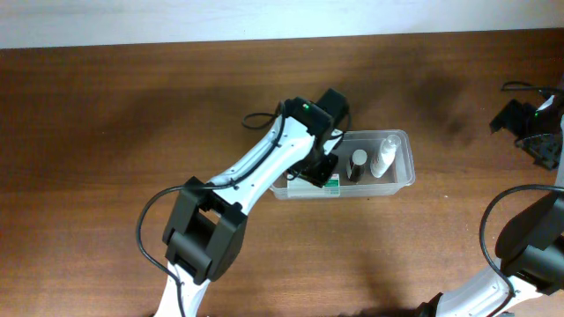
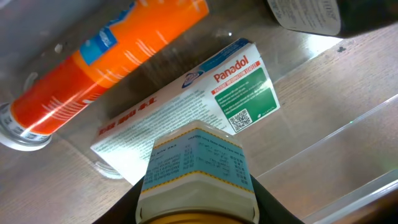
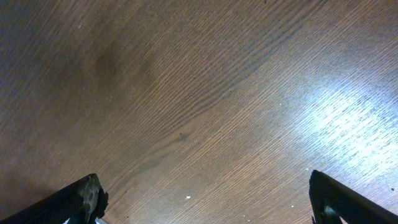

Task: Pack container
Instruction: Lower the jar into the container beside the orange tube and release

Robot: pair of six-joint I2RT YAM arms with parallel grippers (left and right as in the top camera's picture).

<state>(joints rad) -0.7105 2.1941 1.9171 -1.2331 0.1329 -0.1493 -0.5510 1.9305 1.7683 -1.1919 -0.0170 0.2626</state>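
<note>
My left gripper opens and releases the small bottle now, since the small bottle hangs in the container, above the Panadol box.
The clear plastic container stands right of the table's middle. My left gripper reaches into its left end and is shut on a small bottle with a blue label, held above a white and green Panadol box. An orange tube lies beside the box. A dark bottle and a white bottle stand in the container's right half. The container's clear wall shows in the left wrist view. My right gripper is open and empty over bare wood at the far right.
The table is brown wood. A black cable loops by the left wrist. The right arm's base sits at the lower right.
</note>
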